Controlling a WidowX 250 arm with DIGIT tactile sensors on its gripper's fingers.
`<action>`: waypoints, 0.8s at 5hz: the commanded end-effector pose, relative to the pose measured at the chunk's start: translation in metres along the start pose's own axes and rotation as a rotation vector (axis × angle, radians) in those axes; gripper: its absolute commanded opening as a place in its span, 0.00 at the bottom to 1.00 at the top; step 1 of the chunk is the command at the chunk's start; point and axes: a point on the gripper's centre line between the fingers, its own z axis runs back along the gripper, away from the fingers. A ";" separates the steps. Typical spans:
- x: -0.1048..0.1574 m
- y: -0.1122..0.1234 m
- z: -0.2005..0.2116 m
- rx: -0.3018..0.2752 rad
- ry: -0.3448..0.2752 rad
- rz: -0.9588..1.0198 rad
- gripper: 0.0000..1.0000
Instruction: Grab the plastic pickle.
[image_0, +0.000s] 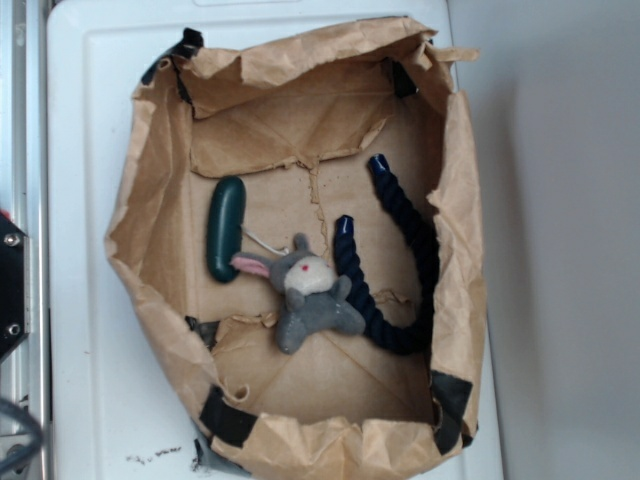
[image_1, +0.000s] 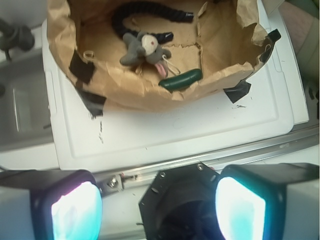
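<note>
The bunny's pink ear (image_0: 251, 265) crowds one end of the pickle. I will grab the pickle next by its open end (image_0: 230, 198), away from the bunny.
The plastic pickle (image_0: 226, 228) is a smooth dark green capsule lying on the floor of a brown paper bag tray, at its left side, right beside the pink ear of the plush bunny. In the wrist view the pickle (image_1: 181, 80) lies behind the bag's near wall. My gripper (image_1: 159, 207) is open, its two pale fingers wide apart with nothing between them. It hangs well back from the bag, over the metal rail at the table's edge. The exterior view does not show the gripper.
A grey plush bunny (image_0: 310, 292) lies in the bag's middle and a dark navy rope (image_0: 400, 250) curves along its right side. The crumpled paper bag (image_0: 150, 200) has raised walls and black tape on its corners. It sits on a white board (image_1: 165, 130).
</note>
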 end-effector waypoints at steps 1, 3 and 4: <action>0.027 -0.009 -0.012 -0.026 -0.020 0.000 1.00; 0.077 -0.013 -0.035 -0.042 -0.090 -0.063 1.00; 0.108 -0.021 -0.058 0.015 -0.108 -0.014 1.00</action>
